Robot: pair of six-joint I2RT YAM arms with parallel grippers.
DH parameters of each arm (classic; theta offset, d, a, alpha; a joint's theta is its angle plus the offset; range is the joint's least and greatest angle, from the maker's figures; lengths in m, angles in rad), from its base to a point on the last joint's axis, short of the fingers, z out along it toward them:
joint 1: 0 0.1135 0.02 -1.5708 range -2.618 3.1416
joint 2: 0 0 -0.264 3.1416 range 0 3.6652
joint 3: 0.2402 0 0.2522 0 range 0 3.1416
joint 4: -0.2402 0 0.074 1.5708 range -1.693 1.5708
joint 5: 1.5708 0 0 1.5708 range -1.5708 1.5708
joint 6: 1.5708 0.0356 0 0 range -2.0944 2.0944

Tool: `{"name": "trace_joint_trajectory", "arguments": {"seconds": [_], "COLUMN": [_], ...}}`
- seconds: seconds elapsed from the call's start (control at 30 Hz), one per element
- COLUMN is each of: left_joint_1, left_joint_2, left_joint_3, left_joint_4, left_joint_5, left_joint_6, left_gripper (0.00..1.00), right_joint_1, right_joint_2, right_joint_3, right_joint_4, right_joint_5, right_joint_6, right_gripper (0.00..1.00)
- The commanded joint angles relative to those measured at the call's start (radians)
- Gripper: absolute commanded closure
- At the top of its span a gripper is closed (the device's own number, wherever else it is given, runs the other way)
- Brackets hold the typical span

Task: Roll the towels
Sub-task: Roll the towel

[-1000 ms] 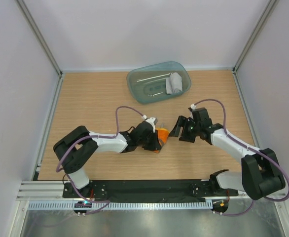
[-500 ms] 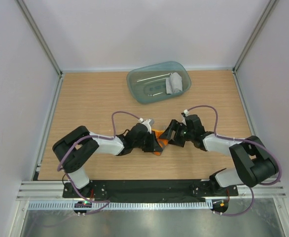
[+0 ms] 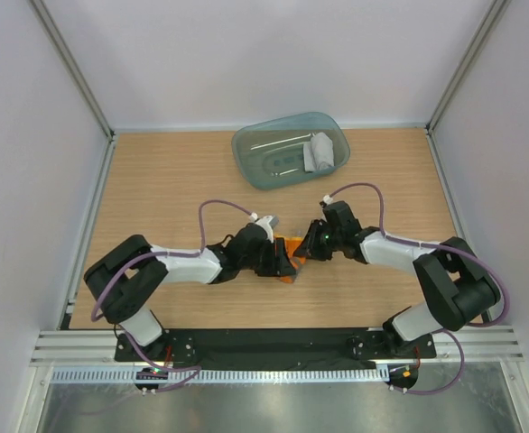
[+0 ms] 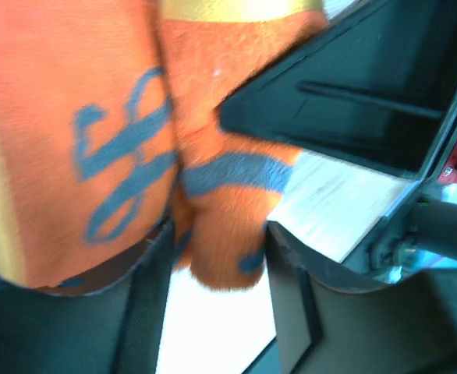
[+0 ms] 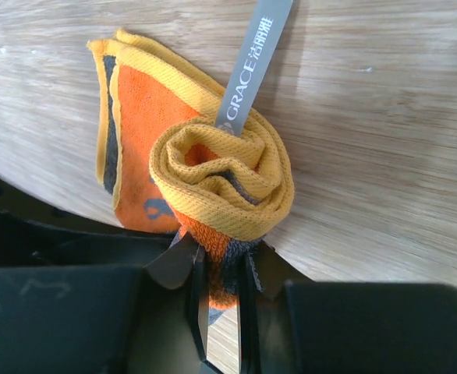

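I should grab the yellow-orange towel's rolled end with my left gripper next and then turn that gripper to roll the towel further.
The yellow-orange towel lies rolled up on the wooden table, with a grey label strap sticking out of it. My right gripper is shut on the roll's near end. From the other side my left gripper is open, and the towel's orange end sits between its spread fingers. From above, both grippers, left and right, meet at the towel in the middle of the table. The grey towel lies rolled in the teal tray.
The translucent teal tray stands at the back of the table, right of centre. Grey walls and metal posts close in the left, right and back sides. A black rail runs along the near edge.
My right gripper has moved left to the yellow-orange towel and closed on its end. The left gripper's jaws have widened around the towel, and the left arm has shifted slightly.
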Motion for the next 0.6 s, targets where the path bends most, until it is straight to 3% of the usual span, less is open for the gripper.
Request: {"name": "trace_joint_trajectory", "arguments": {"seconds": [0.0, 0.2, 0.33, 0.57], "left_joint_1": [-0.016, -0.108, -0.26, -0.386], "left_joint_2": [-0.081, -0.161, -0.144, -0.014], "left_joint_3": [0.054, 0.174, 0.27, 0.369], "left_joint_4": [-0.206, -0.432, -0.513, -0.51], "left_joint_5": [-0.127, -0.409, -0.642, -0.756], "left_joint_6": [0.108, 0.25, 0.349, 0.438], "left_gripper": [0.48, 0.4, 0.35, 0.34], "right_joint_1": [0.014, 0.054, 0.08, 0.097], "right_joint_2": [-0.005, 0.015, 0.038, 0.071], "right_joint_3": [0.085, 0.18, 0.235, 0.269], "right_joint_4": [-0.168, -0.312, -0.376, -0.421], "right_joint_5": [0.082, 0.125, 0.147, 0.153], "right_joint_6": [-0.08, -0.118, -0.126, -0.12], "right_gripper": [0.88, 0.88, 0.88, 0.88]}}
